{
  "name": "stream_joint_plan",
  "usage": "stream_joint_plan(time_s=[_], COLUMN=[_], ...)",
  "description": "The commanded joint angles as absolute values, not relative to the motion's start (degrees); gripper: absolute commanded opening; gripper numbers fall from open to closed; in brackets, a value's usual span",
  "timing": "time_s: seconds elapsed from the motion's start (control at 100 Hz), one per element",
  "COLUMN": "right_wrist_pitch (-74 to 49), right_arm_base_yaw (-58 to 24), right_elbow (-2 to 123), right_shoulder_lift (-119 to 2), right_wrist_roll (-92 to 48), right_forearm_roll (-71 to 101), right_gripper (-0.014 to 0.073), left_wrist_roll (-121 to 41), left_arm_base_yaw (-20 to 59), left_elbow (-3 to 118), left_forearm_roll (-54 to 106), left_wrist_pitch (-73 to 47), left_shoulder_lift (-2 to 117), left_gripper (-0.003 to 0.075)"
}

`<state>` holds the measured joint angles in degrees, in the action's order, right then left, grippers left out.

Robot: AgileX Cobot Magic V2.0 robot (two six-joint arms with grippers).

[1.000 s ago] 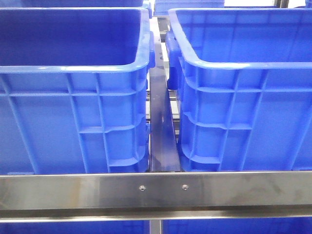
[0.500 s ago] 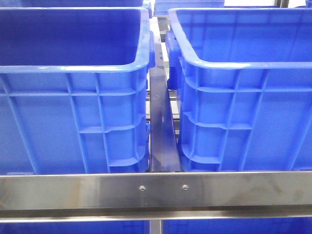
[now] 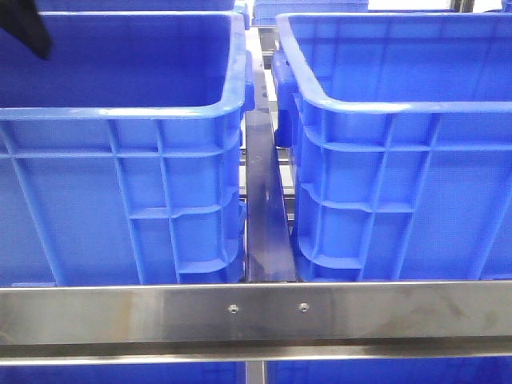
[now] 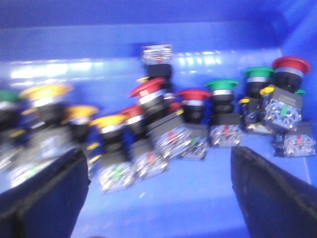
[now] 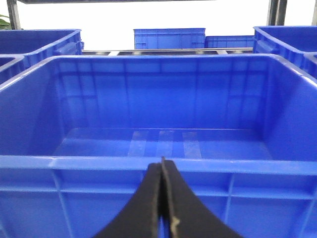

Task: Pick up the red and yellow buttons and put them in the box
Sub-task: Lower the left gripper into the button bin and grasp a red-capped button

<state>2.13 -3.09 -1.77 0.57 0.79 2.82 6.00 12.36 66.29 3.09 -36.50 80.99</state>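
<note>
Next, my left gripper grabs the red button lying across its neighbours by its flat-sided grey block (image 4: 171, 136), since that button has a round cap (image 4: 147, 87).
In the left wrist view, several push buttons lie on the floor of a blue bin (image 4: 163, 208): red-capped ones (image 4: 148, 89), yellow-capped ones (image 4: 44, 91) and green-capped ones (image 4: 222, 85). My left gripper (image 4: 159, 198) is open and empty above the bare bin floor, just in front of the row of buttons; the view is blurred. A dark part of the left arm (image 3: 24, 24) shows at the top left of the front view, over the left bin (image 3: 120, 112). My right gripper (image 5: 162, 171) is shut and empty, in front of an empty blue box (image 5: 158, 163).
Two big blue bins stand side by side in the front view, the right one (image 3: 400, 104) next to the left, with a metal rail (image 3: 256, 312) across the front. More blue bins (image 5: 168, 37) stand behind in the right wrist view.
A dark part of the left arm has come into the front view at the top left, over the left bin. Nothing else has moved.
</note>
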Motion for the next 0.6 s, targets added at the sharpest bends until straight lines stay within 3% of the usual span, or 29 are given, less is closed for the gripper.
stream_joint_plan(time_s=[0.0,0.59], right_wrist_pitch=[6.9,6.9], right_arm_base_yaw=[-2.9,-2.9], right_elbow=[-1.6,-1.6], right_shoulder_lift=[1.8,1.8], right_wrist_roll=[0.6,0.6], right_forearm_roll=[2.8,2.8], right_gripper=[-0.0068,-0.0068], left_wrist_roll=[7.3,13.0], left_arm_base_yaw=[13.9,14.9], left_elbow=[70.5,74.0], left_forearm_roll=[1.9,-3.7], left_wrist_pitch=[-33.0,-32.1], left_shoulder_lift=[82.7,94.1], left_gripper=[0.0536,0.0536])
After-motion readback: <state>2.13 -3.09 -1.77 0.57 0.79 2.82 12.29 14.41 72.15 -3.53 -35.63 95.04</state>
